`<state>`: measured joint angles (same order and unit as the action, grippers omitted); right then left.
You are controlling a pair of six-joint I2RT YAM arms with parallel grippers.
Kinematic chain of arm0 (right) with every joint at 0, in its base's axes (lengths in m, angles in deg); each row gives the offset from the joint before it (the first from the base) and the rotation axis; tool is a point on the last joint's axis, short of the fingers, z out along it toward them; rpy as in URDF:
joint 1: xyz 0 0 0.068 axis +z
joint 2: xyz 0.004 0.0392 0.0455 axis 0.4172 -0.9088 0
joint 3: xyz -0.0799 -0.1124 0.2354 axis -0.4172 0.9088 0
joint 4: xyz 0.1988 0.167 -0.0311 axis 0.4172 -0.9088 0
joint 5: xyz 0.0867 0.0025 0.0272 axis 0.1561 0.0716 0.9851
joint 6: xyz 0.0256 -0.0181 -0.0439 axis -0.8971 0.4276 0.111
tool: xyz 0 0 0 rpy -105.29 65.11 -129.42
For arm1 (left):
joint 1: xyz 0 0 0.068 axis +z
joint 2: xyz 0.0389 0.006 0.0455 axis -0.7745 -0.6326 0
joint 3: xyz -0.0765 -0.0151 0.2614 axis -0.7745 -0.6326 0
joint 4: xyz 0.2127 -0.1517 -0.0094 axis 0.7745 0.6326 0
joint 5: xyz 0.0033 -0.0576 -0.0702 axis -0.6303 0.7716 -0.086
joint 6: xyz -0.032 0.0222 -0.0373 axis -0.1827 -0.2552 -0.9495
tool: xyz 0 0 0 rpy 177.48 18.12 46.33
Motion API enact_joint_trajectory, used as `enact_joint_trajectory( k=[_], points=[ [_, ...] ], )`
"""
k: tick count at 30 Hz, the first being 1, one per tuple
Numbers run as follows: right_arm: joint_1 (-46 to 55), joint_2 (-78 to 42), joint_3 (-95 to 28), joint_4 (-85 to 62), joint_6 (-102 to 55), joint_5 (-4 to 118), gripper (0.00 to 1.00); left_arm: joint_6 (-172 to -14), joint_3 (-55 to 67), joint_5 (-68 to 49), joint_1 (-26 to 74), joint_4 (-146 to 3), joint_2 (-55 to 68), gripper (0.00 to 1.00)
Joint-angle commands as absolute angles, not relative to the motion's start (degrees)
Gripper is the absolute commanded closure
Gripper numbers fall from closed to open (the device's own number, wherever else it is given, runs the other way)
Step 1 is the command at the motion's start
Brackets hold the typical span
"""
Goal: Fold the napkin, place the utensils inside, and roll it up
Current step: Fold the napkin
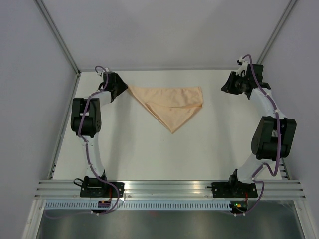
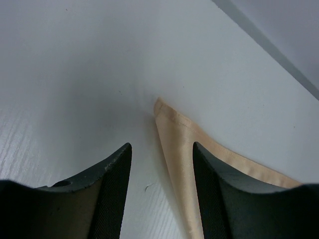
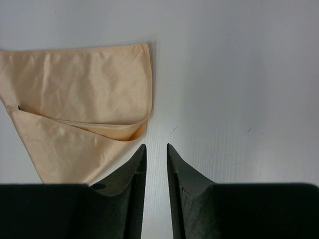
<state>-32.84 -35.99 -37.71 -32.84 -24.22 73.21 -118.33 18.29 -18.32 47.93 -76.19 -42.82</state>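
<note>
My left gripper takes hold of the napkin [image 1: 172,107] by the tip of its outlying corner [image 1: 131,88] next, to fold that corner inward over the napkin.
The peach-orange napkin [image 1: 172,107] lies flat at the back of the white table, folded into a triangle that points toward the arms. My left gripper [image 1: 122,88] sits at its left corner. In the left wrist view this gripper [image 2: 161,145] is open, and the napkin's corner strip [image 2: 174,134] lies on the table between the jaws, nearer the right one. My right gripper [image 1: 227,85] hovers off the napkin's right side. Its jaws [image 3: 156,145] stand a narrow gap apart over bare table, with the napkin's right corner [image 3: 84,94] ahead and to the left. No utensils are in view.
Grey enclosure walls close in the table [image 1: 149,149] at the back and on both sides; the back wall's foot [image 2: 269,45] runs just beyond the napkin corner. A metal rail [image 1: 169,186] carrying both arm bases spans the near edge.
</note>
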Motion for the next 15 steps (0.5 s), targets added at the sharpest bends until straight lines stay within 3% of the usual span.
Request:
enact_joint_trajectory(
  k=[1,15],
  points=[
    [-32.39,-36.22,-38.78,-33.19,-24.19,73.19,0.72,-124.45,19.6,-14.65,48.56,-79.96,-44.03,0.42],
    [-32.3,-36.66,-38.69,-33.1,-24.01,72.84,0.72,-130.88,19.96,-15.96,48.65,-82.25,-47.73,0.49]
  ],
)
